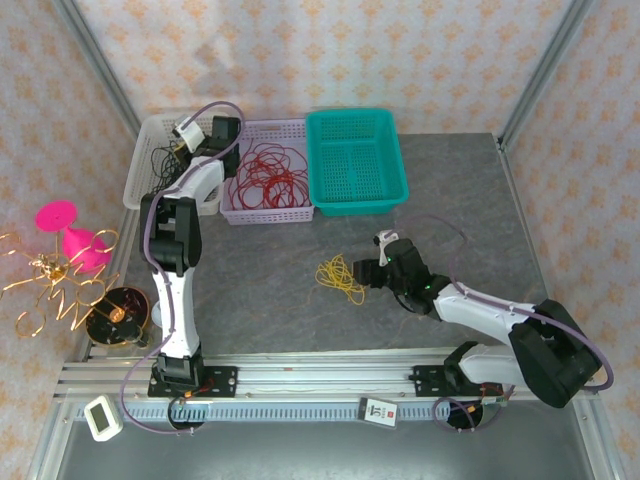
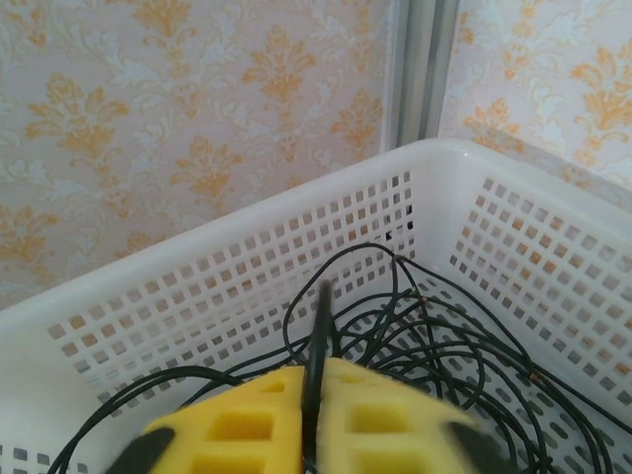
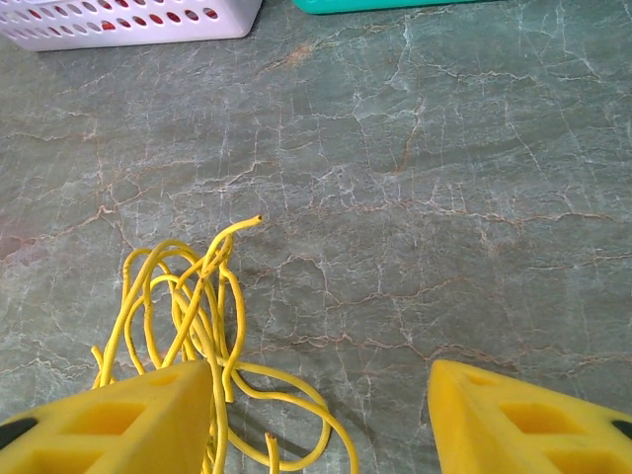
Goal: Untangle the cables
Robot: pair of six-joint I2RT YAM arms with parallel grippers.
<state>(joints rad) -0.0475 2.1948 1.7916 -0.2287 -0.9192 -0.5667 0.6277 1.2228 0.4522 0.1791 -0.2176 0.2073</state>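
My right gripper picks up the yellow cable by a loose end (image 1: 342, 256) (image 3: 256, 221) next, to draw that part of the cable free of the tangled loops.
The yellow cable (image 1: 341, 278) (image 3: 188, 296) lies in loose loops on the grey table. My right gripper (image 1: 366, 272) (image 3: 318, 380) hovers open just right of it, its left finger (image 3: 118, 425) over the loops and one loop lying between the fingers. The red cable (image 1: 270, 175) is coiled in the middle lilac basket (image 1: 265, 215). My left gripper (image 1: 186, 133) (image 2: 316, 380) reaches into the left white basket (image 1: 138, 175) (image 2: 474, 188), its yellow pads close together on a strand of the black wires (image 2: 444, 336) piled there.
A teal basket (image 1: 355, 160) stands right of the white and lilac ones at the table's back. Off the table's left edge are a pink goblet (image 1: 75, 235), a golden curly wire ornament (image 1: 55, 285) and a dark round object (image 1: 118, 312). Bare table spreads right of the yellow cable.
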